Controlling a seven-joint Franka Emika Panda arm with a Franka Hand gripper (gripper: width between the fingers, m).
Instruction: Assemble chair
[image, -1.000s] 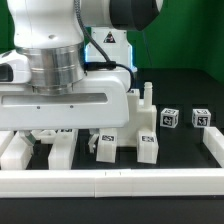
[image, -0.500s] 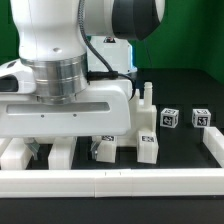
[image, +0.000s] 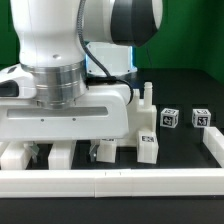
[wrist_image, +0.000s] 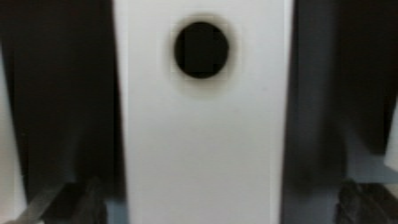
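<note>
In the wrist view the dark fingers stand beside both long sides of the white bar, so it is time for my gripper to close on it.
The chair is in loose white tagged parts on the black table. In the wrist view a long white bar with an oval hole runs between my gripper. Its dark fingers stand on either side of the bar, with a gap on each side, so it is open. In the exterior view the gripper is low over white pieces at the front left and hides most of them. A blocky tagged part with an upright post stands just to the exterior view's right of the hand.
Two small tagged cubes sit apart at the exterior view's right. A low white border rail runs along the front and up the right side. Another white block lies at the far left.
The hand has come down lower over the front-left parts and now hides more of them. The jaws have stayed open. The cubes have not moved.
</note>
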